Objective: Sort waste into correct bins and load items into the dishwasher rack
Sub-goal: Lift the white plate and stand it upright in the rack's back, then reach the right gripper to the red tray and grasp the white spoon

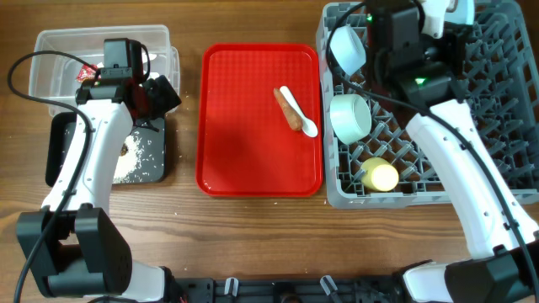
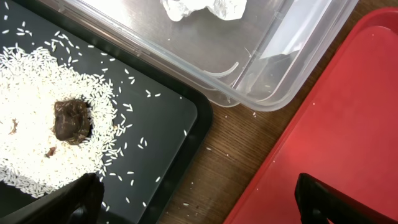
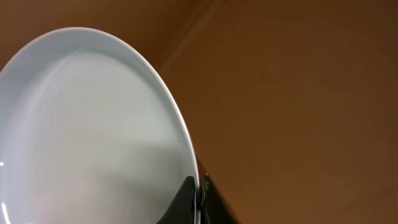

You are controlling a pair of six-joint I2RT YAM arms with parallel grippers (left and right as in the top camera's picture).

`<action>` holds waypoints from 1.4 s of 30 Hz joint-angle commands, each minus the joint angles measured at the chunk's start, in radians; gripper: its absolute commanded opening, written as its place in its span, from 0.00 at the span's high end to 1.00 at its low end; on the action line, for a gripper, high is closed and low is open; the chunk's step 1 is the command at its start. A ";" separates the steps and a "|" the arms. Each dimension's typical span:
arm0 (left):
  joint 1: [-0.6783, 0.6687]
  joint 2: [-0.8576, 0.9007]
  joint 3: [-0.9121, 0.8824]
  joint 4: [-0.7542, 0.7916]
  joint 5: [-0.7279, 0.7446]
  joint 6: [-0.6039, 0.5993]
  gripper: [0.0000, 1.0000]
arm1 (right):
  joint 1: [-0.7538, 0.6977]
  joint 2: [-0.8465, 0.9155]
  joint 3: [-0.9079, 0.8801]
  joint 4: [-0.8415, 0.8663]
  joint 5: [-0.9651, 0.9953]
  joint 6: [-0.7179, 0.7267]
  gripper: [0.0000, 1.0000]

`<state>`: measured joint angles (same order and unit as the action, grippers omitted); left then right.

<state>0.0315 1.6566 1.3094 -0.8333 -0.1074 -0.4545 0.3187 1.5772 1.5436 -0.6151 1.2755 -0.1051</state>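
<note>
The fingers hold the plate (image 1: 461, 11) (image 3: 93, 130) over the rack's far rim, so it's too early to let go. My right gripper should keep holding the plate and lower it about 13 cm first, until the plate's lower edge meets the rack's wires.
My right gripper (image 3: 200, 193) is shut on the rim of a pale blue-white plate (image 3: 87, 137). In the overhead view it holds that plate (image 1: 347, 48) over the far rim of the grey dishwasher rack (image 1: 404, 199). A bowl (image 1: 349, 118) and the yellow cup (image 1: 381, 175) are in the rack. The sausage stick (image 1: 288, 109) and white spoon (image 1: 301, 114) lie on the red tray (image 1: 253, 151). My left gripper (image 2: 199, 208) is open and empty over the black tray's (image 2: 168, 118) right edge. Rice (image 2: 31, 124) and the brown lump (image 2: 71, 120) lie in that tray.
The clear tub (image 2: 261, 62) sits behind the black tray and holds white tissue (image 2: 202, 7) and a red wrapper (image 1: 87, 73). A strip of bare wood (image 2: 230, 155) with a few stray rice grains runs between the black tray and the red tray (image 2: 348, 124).
</note>
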 commanded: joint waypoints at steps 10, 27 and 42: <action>0.004 -0.019 0.015 0.000 -0.006 0.001 0.00 | -0.071 0.235 -0.014 0.080 -0.287 -0.235 0.96; 0.004 -0.019 0.015 0.000 -0.006 0.001 0.00 | -0.035 0.137 -0.013 0.076 -0.539 -0.127 0.20; 0.004 -0.019 0.015 0.000 -0.006 0.001 0.00 | -0.005 0.097 -0.014 0.001 -1.223 0.057 0.45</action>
<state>0.0315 1.6566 1.3094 -0.8333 -0.1074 -0.4545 0.2848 1.6318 1.5299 -0.6056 0.1875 -0.0982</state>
